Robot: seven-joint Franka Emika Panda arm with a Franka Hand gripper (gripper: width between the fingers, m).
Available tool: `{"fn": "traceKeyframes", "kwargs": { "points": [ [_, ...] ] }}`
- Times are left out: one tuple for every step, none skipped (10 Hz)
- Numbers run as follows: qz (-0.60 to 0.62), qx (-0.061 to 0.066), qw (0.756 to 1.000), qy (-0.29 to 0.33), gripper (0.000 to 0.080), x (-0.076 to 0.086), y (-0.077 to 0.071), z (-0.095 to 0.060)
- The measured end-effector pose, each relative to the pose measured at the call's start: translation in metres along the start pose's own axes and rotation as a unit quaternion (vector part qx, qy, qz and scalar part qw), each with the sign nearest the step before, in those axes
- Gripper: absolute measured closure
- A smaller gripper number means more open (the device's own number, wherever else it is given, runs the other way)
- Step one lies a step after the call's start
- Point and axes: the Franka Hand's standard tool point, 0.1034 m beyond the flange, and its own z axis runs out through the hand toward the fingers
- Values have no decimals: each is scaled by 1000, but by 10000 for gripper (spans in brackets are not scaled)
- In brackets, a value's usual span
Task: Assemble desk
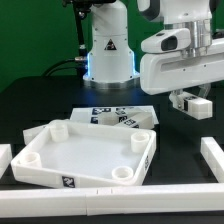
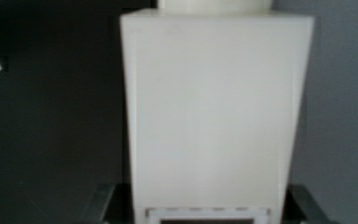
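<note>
The desk leg's lower edge is still above the black table in the exterior view, so my gripper needs to keep holding the leg for now and lower it about 4 cm before letting go.
The white desk top (image 1: 85,152) lies on the black table at the front left of the exterior view, rim up, with round sockets in its corners. My gripper (image 1: 189,103) hangs to its right, above the table, shut on a white square-section desk leg (image 1: 197,105) held about level. In the wrist view that leg (image 2: 215,110) fills the middle of the picture, and the dark fingers (image 2: 105,200) show on both sides of it.
The marker board (image 1: 122,116) with several tags lies behind the desk top. Long white border bars run along the front (image 1: 110,190) and the right side (image 1: 212,155). The arm's base (image 1: 108,50) stands at the back.
</note>
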Motion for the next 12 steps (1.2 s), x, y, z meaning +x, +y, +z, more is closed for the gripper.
{"fn": "traceKeyframes", "kwargs": {
  "points": [
    [41, 7, 999, 1, 528, -10, -15, 13],
    [68, 12, 998, -6, 528, -23, -34, 30],
    [80, 14, 997, -1, 528, -27, -41, 38],
    [91, 14, 996, -3, 528, -29, -39, 43],
    [83, 15, 996, -6, 528, -29, -46, 44],
    [78, 15, 997, -6, 500, -29, -46, 44],
    [78, 15, 997, -6, 500, -29, -45, 44],
    [76, 15, 997, -6, 325, -29, -46, 44],
    [71, 14, 997, -13, 188, -30, -45, 42],
    [59, 11, 998, -23, 188, -27, -41, 29],
    [47, 9, 998, -28, 158, -18, -28, 10],
    [22, 8, 999, -38, 152, -9, -9, -9]
  ]
}}
